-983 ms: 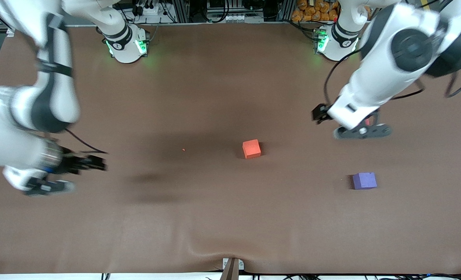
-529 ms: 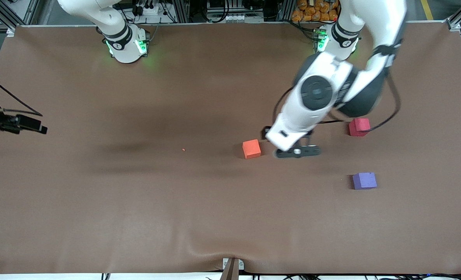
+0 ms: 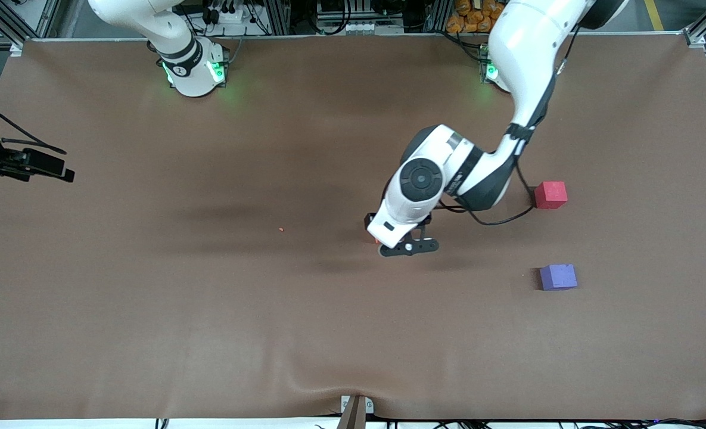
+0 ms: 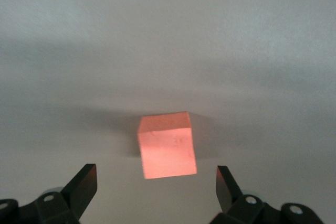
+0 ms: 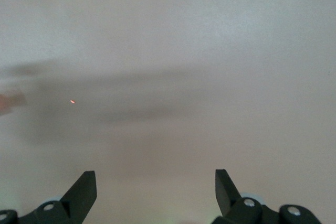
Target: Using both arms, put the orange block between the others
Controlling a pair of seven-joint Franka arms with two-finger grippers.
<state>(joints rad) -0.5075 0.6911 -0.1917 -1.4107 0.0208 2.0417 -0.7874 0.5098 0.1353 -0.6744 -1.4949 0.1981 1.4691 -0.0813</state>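
Next, my left gripper grabs the orange block point(image 4: 167, 145) by its opposite sides, ready to then set the orange block between the other blocks.
The orange block point(image 4: 167, 145) lies on the brown mat, and in the left wrist view it sits just ahead of the gap between the spread fingers. My left gripper point(image 3: 409, 246) point(image 4: 156, 171) is open above it and touches nothing. In the front view the left hand covers nearly all of the block. The pinkish-red cube point(image 3: 550, 195) and the purple cube point(image 3: 558, 277) lie toward the left arm's end of the table, the purple one nearer the front camera. My right gripper point(image 5: 155, 176) is open over bare mat at the right arm's end.
A tiny orange crumb point(image 3: 280, 229) lies on the mat toward the right arm's end from the orange block. The mat point(image 3: 210, 333) has a wrinkle point(image 3: 305, 381) near its front edge. A cable point(image 3: 495, 221) loops from the left wrist toward the pinkish-red cube.
The left arm swung from over the pinkish-red cube to over the orange block, uncovering the pinkish-red cube. The right arm pulled back to its end of the table. Both grippers stayed open.
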